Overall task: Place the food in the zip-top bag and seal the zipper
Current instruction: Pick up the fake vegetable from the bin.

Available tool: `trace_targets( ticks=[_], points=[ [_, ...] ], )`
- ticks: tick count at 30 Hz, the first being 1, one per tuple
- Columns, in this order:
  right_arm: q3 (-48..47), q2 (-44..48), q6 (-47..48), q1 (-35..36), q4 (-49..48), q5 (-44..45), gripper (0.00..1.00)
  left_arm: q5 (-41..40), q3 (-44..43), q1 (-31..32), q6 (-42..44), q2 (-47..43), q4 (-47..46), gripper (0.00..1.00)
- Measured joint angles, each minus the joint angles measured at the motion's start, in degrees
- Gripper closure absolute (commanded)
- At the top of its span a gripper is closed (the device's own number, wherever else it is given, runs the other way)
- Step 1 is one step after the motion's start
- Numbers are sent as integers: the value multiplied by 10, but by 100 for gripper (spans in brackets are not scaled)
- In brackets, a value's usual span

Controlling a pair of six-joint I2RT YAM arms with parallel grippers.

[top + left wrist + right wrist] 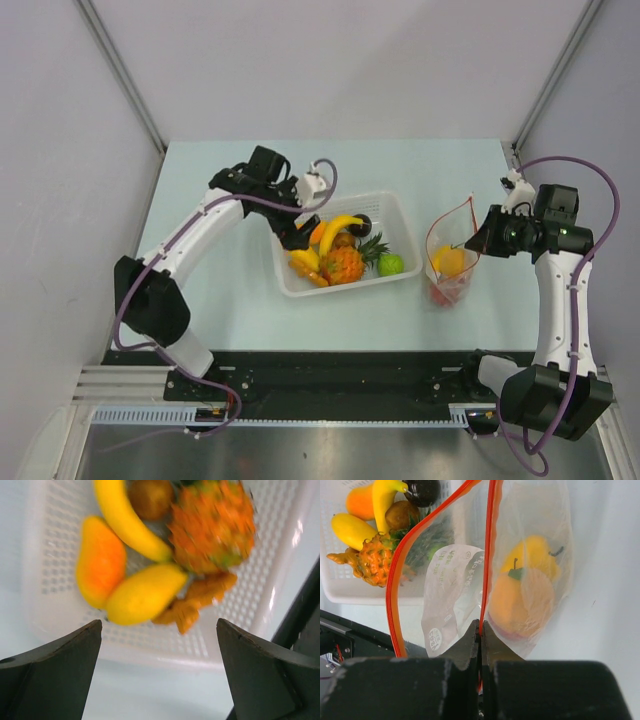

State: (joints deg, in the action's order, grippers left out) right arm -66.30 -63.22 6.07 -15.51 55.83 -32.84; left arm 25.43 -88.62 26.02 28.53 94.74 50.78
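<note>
The left gripper grabs the knobby orange-brown food beside the yellow fruit by one end next, so its length stays free to enter the bag.
The clear zip-top bag [450, 262] stands open right of the basket, with yellow, orange and red toy fruit inside [527, 590]. My right gripper [481, 626] is shut on the bag's red-orange zipper strip [488, 540] and holds the mouth up; it also shows in the top view [478, 238]. My left gripper [297, 238] hangs open and empty over the basket's left end [159, 645]. Below it lie a banana [125, 520], a yellow fruit [142, 594], an orange fruit [100, 560] and a pineapple [212, 527].
The white perforated basket [398, 218] sits mid-table and also holds a green fruit [390, 264] and a dark purple fruit [362, 222]. The black rail [330, 375] runs along the near table edge. Grey walls enclose the table on three sides.
</note>
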Motion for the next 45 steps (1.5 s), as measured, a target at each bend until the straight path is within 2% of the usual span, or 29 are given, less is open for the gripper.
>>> trace_targets(
  ticks=[6, 13, 16, 17, 19, 20, 26, 30, 35, 39, 41, 45],
  points=[
    [9, 1, 0, 0, 0, 0, 100, -7, 79, 17, 161, -33, 78, 12],
    [9, 1, 0, 0, 0, 0, 100, -24, 108, 43, 235, -19, 56, 23],
    [9, 1, 0, 0, 0, 0, 100, -34, 131, 63, 254, -18, 31, 34],
    [9, 1, 0, 0, 0, 0, 100, -38, 139, 68, 260, -17, 25, 46],
    [9, 2, 0, 0, 0, 0, 100, -44, 150, 75, 274, -17, 14, 58],
    [9, 2, 0, 0, 0, 0, 100, -46, 154, 76, 277, -17, 10, 68],
    [9, 2, -1, 0, 0, 0, 100, -60, 158, 78, 320, -23, -3, 90],
    [9, 2, -1, 0, -1, -1, 100, -63, 146, 78, 345, -40, 17, 98],
    [9, 2, -3, 0, -4, -7, 100, -61, 67, 78, 366, -62, 62, 100],
    [10, 2, -12, 0, -8, -12, 100, -51, -50, 83, 348, -65, 101, 100],
    [11, 2, -19, 0, -12, -14, 100, -46, -137, 94, 289, -46, 111, 100],
    [13, 2, -33, 0, -20, -26, 100, -35, -373, 144, 95, 59, 130, 99]
  ],
)
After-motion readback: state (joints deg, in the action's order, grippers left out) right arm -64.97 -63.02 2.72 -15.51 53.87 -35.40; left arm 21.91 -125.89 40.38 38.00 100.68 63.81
